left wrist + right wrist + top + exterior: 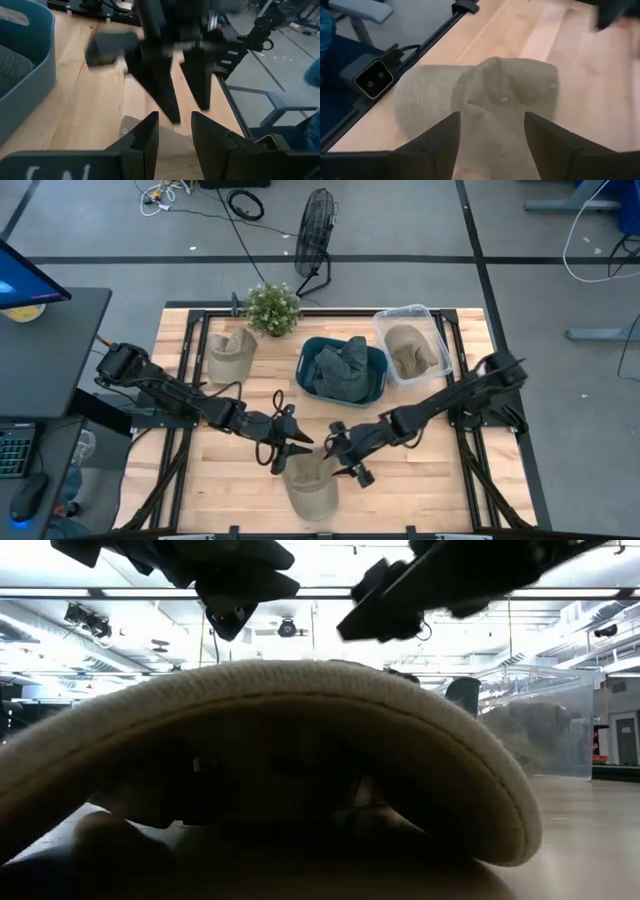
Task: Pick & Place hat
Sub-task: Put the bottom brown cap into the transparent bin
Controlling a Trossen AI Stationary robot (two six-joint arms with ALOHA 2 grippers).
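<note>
I should next use my right gripper to grab the beige cap by the folded top (318, 470) (495, 120), so that I can put it in a bin.
A beige cap (310, 485) lies at the table's near edge, its brim toward the low camera, where it arches across the low view (270, 760). My left gripper (291, 446) hovers open with a narrow gap just above the cap's far left side (131, 125). My right gripper (347, 463) hovers open over the cap's right side, its fingers on either side of the rumpled crown (505, 100) without touching it. In the low view both grippers (230, 620) (365, 620) hang clear above the cap.
A blue bin (308, 350) holds grey hats, and a clear bin (437, 330) holds a tan one. A second beige cap (230, 352) sits at the far left, with a potted plant (272, 308) at the far edge. Bare wood lies either side of the near cap.
</note>
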